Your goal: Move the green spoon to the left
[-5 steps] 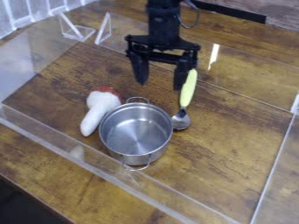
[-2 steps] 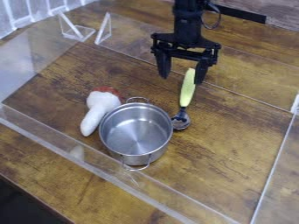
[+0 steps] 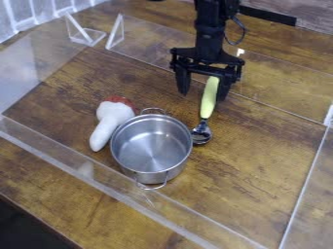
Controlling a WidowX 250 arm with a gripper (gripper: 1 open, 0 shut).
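I should next move the green spoon to its new place, so I need to grab it by its yellow-green handle point(image 3: 209, 89) with my gripper and keep its metal bowl point(image 3: 202, 133) free.
The green spoon point(image 3: 207, 104) lies flat on the wooden table, its yellow-green handle pointing away and its small metal bowl point(image 3: 202, 133) near the pot's right rim. My gripper point(image 3: 208, 86) hangs straight down over the far end of the handle, open, with one finger on each side of it. Nothing is held between the fingers.
A steel pot point(image 3: 151, 146) stands just left of the spoon's bowl. A white cloth-like object with a red tip point(image 3: 107, 124) lies left of the pot. Clear acrylic walls point(image 3: 78, 156) edge the table at the front, left and right.
My gripper has moved right and down, from a spot left of the spoon's handle to a lower one straddling its far end. The spoon, pot and white object lie as before.
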